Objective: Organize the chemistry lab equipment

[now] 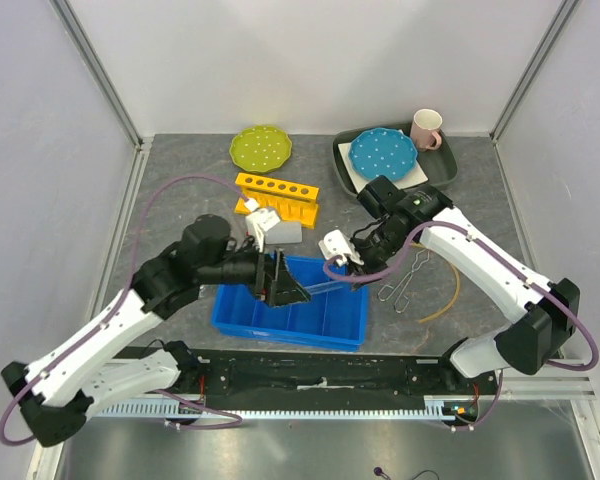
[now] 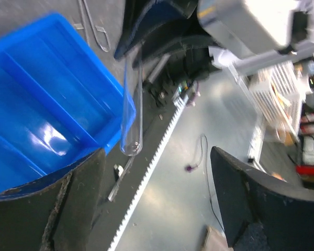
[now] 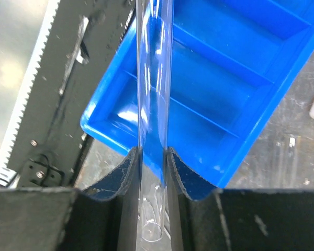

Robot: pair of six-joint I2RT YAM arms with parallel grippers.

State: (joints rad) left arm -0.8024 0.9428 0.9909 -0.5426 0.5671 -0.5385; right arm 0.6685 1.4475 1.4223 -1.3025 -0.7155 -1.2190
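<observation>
The clear glass test tube has its loose end (image 1: 317, 289) for my left gripper to grip next, and the tube's other end will stay free for the rack (image 1: 277, 195).
A clear glass test tube (image 3: 153, 78) is pinched between the pads of my right gripper (image 3: 153, 167), which is shut on it. It hangs over the blue bin (image 3: 225, 94). In the top view the tube (image 1: 322, 288) runs level from my right gripper (image 1: 352, 268) toward my left gripper (image 1: 285, 282). In the left wrist view the tube's open end (image 2: 132, 141) floats free just beyond my left gripper (image 2: 157, 201), whose jaws stand wide open with nothing between them. The yellow rack (image 1: 277, 195), the white bottle (image 1: 268, 226), the metal tongs (image 1: 405, 280) and the tan tube (image 1: 445, 300) lie on the table.
The blue bin (image 1: 290, 305) has several divided compartments and sits at the near edge between the arms. A green plate (image 1: 261, 148) lies at the back. A blue plate (image 1: 384, 153) and a mug (image 1: 426, 128) rest on a dark tray (image 1: 442, 172) at the back right.
</observation>
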